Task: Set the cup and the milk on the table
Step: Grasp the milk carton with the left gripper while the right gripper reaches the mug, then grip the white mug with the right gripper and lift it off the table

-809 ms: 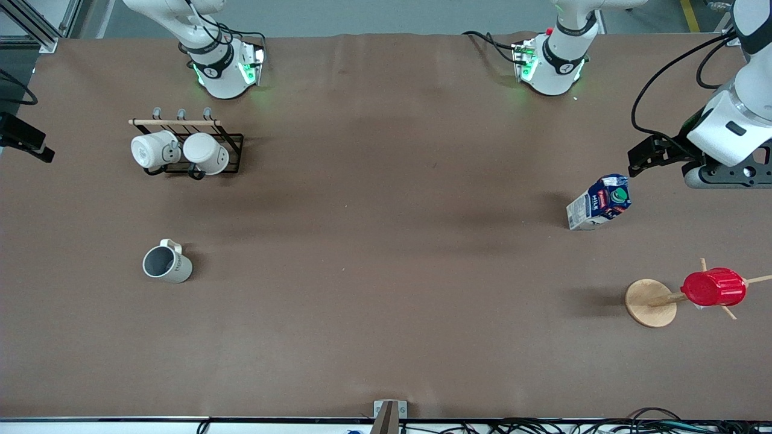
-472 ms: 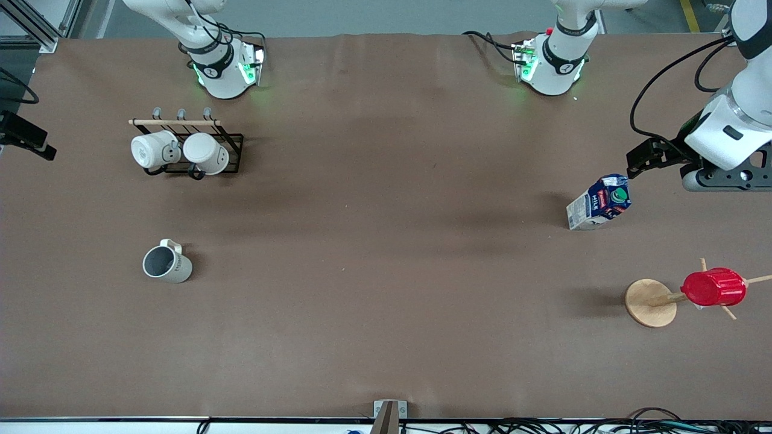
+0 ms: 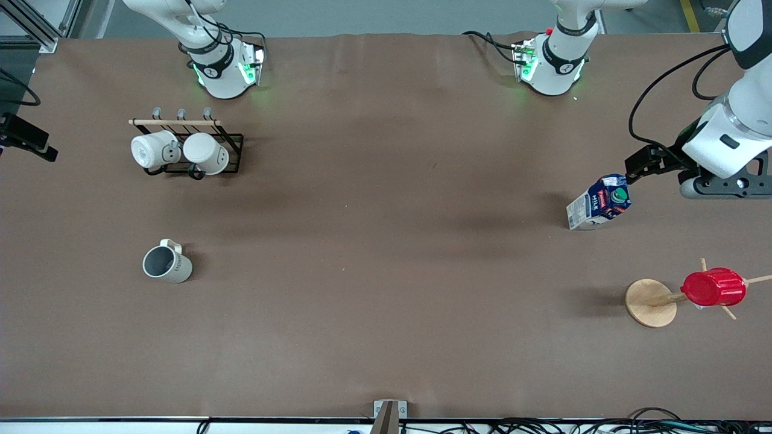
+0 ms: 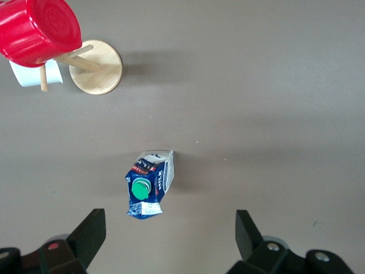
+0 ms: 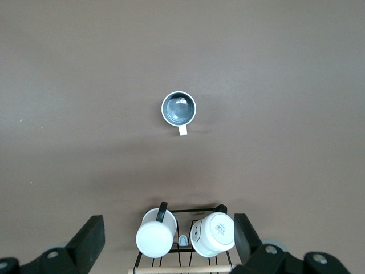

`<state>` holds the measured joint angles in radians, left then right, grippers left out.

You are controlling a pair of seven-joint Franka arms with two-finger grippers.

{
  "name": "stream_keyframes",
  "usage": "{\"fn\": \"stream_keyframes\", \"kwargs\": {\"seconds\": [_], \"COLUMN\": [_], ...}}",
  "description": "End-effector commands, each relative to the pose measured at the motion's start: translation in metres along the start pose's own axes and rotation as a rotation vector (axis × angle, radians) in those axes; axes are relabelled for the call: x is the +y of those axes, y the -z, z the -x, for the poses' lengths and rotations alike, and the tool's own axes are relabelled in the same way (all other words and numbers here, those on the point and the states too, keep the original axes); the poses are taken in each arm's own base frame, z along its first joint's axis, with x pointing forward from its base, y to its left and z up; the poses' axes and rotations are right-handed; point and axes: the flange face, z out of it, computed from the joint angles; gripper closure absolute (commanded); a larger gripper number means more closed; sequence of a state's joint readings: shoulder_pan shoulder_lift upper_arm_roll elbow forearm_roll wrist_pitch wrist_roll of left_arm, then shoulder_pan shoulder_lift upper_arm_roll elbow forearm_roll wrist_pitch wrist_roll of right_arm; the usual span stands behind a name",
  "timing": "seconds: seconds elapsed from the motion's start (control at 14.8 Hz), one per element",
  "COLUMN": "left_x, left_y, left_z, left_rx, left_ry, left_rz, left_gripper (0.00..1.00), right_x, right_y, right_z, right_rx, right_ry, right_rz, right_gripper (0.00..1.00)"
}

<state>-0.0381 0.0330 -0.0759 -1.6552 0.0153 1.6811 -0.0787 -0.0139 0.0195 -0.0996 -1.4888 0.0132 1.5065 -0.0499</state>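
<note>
Next, the right gripper grabs the off-white cup by its rim (image 3: 171, 251) (image 5: 181, 124) to place the cup on the tabletop.
The off-white cup (image 3: 167, 264) with a dark grey inside stands upright on the brown table (image 3: 386, 271) toward the right arm's end; it also shows in the right wrist view (image 5: 178, 108). The milk (image 3: 599, 202), white and blue with a green cap, stands on the table toward the left arm's end. My left gripper (image 3: 648, 161) hangs open in the air just beside and above the milk (image 4: 148, 184); in the left wrist view the gripper (image 4: 169, 214) is wide open and empty. My right gripper (image 5: 168, 220) is open and empty, high over the mug rack.
A black wire rack (image 3: 232, 141) holds two white mugs (image 3: 181, 152) with dark markings, farther from the front camera than the cup. A wooden stand (image 3: 650, 302) carries a red ribbed cup (image 3: 713, 287), nearer to the front camera than the milk.
My left arm has shifted a little, bringing its gripper closer to the milk's top. The cup and the milk have not moved; the right arm has shifted slightly to the right.
</note>
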Motion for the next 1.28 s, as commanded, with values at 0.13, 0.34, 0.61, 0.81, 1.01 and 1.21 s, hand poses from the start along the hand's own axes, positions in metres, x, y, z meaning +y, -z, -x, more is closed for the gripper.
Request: {"fn": "stream_keyframes", "kwargs": {"seconds": [0.13, 0.34, 0.61, 0.81, 1.01, 1.21], "left_x": [-0.004, -0.012, -0.036, -0.052, -0.073, -0.07], "left_y": [-0.032, -0.081, -0.139, -0.178, -0.213, -0.229], "left_z": [-0.008, -0.006, -0.005, -0.008, 0.002, 0.006], "left_rx": [-0.019, -0.044, -0.037, -0.077, -0.063, -0.052], "left_ry": [-0.009, 0.002, 0.039, 0.027, 0.052, 0.05], "left_rz": [0.007, 0.0, 0.003, -0.032, -0.038, -0.034], "left_gripper": [0.0, 0.0, 0.01, 0.02, 0.03, 0.03], "right_x": [0.0, 0.003, 0.013, 0.016, 0.022, 0.024], "right_y": [-0.094, -0.16, -0.264, -0.312, -0.341, -0.368], "right_z": [-0.048, -0.07, -0.084, -0.08, -0.074, -0.068], "right_rx": [-0.034, -0.044, 0.016, 0.059, 0.063, 0.095], "right_ry": [-0.006, 0.005, 0.044, 0.068, 0.082, 0.085], "right_rz": [0.018, 0.022, 0.034, 0.044, 0.048, 0.055], "right_gripper": [0.0, 0.0, 0.0, 0.0, 0.0, 0.0]}}
